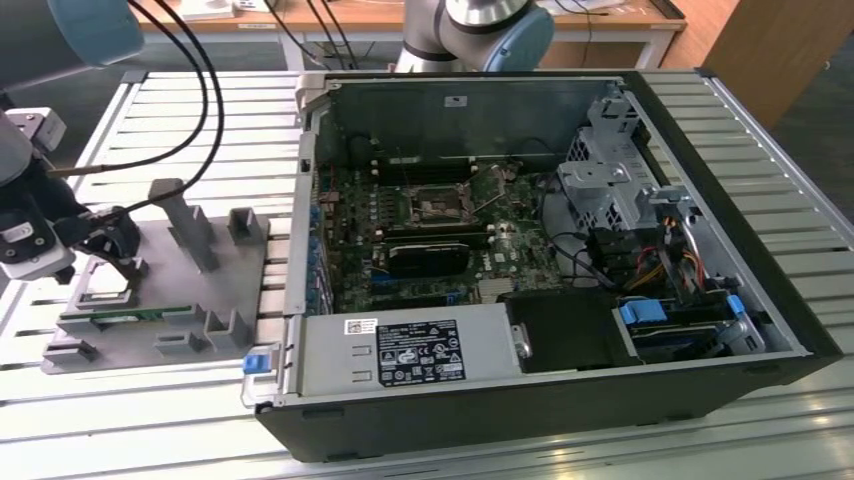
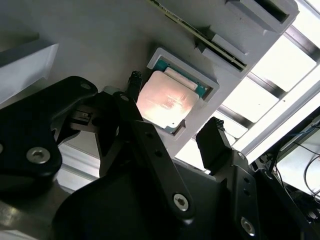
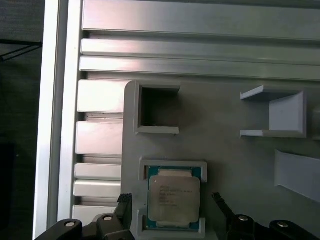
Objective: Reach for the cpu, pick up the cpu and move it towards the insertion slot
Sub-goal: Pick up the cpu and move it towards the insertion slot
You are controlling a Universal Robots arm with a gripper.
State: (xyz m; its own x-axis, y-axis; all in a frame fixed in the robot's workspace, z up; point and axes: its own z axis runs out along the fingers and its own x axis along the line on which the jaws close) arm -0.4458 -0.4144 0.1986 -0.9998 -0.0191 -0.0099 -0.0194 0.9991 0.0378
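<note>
The tray's raised brackets wrap both ends of the cpu (image 3: 174, 197), so the robot's gripper should next grab it by the open middle of its side edges to pick it up.
The cpu (image 3: 174, 197) (image 2: 167, 102), a flat square chip with a shiny metal top, lies in a square recess of the grey plastic tray (image 3: 225, 145). My gripper (image 3: 171, 201) (image 2: 175, 100) is open just above it. One black fingertip (image 2: 134, 80) stands at one side of the chip and the other fingertip (image 2: 215, 135) at the opposite side. I cannot tell whether they touch it. In the exterior view the gripper (image 1: 104, 250) hangs over the tray (image 1: 174, 290) at the exterior view's left. The insertion slot (image 1: 438, 207) sits on the motherboard inside the open computer case.
A green memory stick (image 1: 140, 315) lies along the tray's near edge. Upright grey holders (image 1: 187, 225) stand on the tray beside my gripper. The case wall (image 1: 310, 200) rises between tray and motherboard. Cables (image 1: 200, 100) hang over the slatted aluminium table (image 1: 200, 400).
</note>
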